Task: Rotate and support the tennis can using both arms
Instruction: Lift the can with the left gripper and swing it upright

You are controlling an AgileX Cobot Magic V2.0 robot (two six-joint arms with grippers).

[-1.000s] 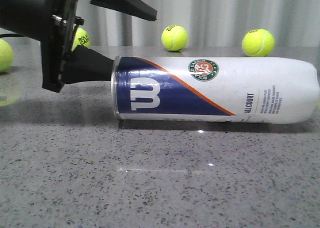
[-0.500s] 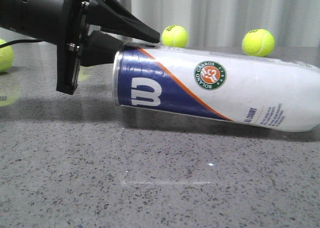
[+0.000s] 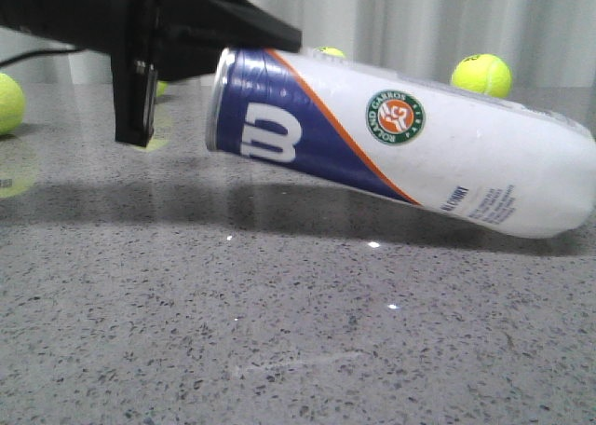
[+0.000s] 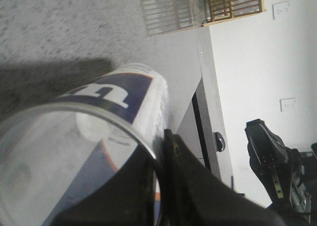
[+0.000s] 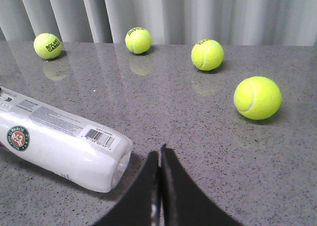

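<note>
I need to keep my left gripper closed on the tennis can (image 3: 400, 155): the can leans, its silver rim (image 3: 216, 108) hanging above the grey tabletop. I should raise my left gripper about 7 cm first, swinging the can upright, and only then let go.
The tennis can (image 3: 400, 155) is tilted, its silver-rimmed open end raised at the left and its closed end down on the table at the right. My left gripper (image 3: 265, 47) is shut on the rim wall. In the left wrist view one finger lies inside the clear can (image 4: 99, 117) and the other outside, at the left gripper (image 4: 159, 146). My right gripper (image 5: 160, 154) is shut on nothing, just beside the can's closed end (image 5: 59, 141) and apart from it. It is out of the front view.
Yellow-green tennis balls lie on the grey speckled table: one at the far right (image 3: 480, 75), one at the far left (image 3: 9, 102), one half hidden behind the can (image 3: 328, 51). In the right wrist view several balls lie beyond the fingers, the nearest (image 5: 257, 97).
My left gripper has shut on the can's rim and raised that end. The can has gone from lying flat to tilted, its right end still on the table.
</note>
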